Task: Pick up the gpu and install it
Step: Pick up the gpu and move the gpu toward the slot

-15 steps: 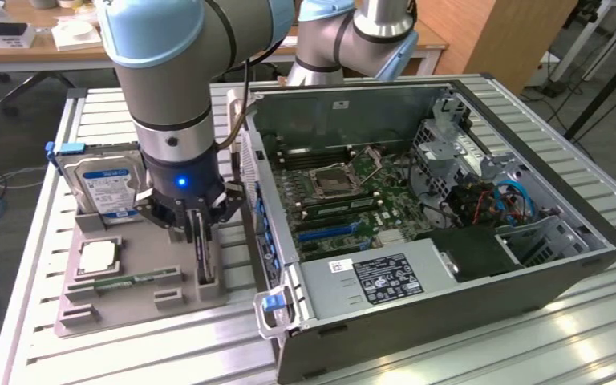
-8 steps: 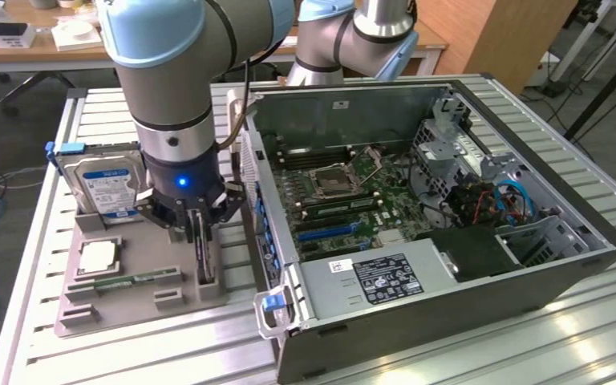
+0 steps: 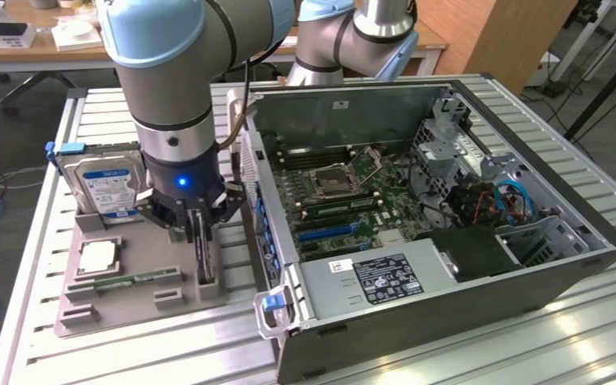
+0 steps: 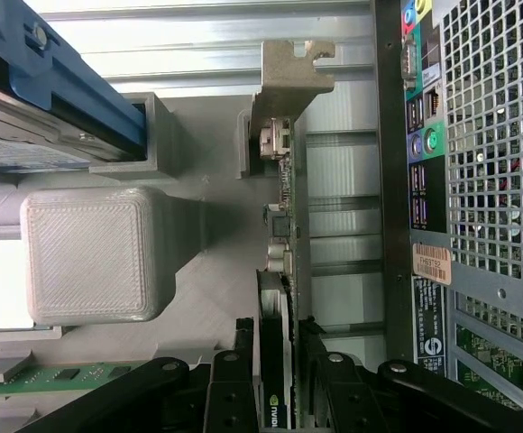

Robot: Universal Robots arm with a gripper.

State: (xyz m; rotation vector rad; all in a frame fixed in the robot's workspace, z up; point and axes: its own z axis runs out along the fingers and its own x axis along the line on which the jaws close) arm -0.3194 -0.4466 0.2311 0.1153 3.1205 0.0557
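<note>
The tray's slot [image 3: 208,286] encloses the GPU's lower edge, so the gripper should next pick up the GPU by its upper edge, at the GPU's end opposite the bracket.
The gpu [image 3: 206,258] stands edge-on in a slot at the right end of the grey holder tray [image 3: 83,309], beside the open computer case [image 3: 549,277]. My gripper [image 3: 203,227] has come straight down over the card's top edge. In the wrist view the gpu [image 4: 281,225] runs away from the camera, its grey metal bracket [image 4: 289,77] at the far end. My gripper [image 4: 277,365] is closed, one dark finger [image 4: 239,361] on each side of the card. The fingers are closed on it.
A silver hard drive [image 3: 99,180] with a blue-white label stands upright at the tray's back. A processor chip [image 3: 99,257] and a green memory stick [image 3: 131,281] lie in front of it. The case's rear port panel [image 4: 419,153] is just beside the card. Inside lies the motherboard [image 3: 335,192].
</note>
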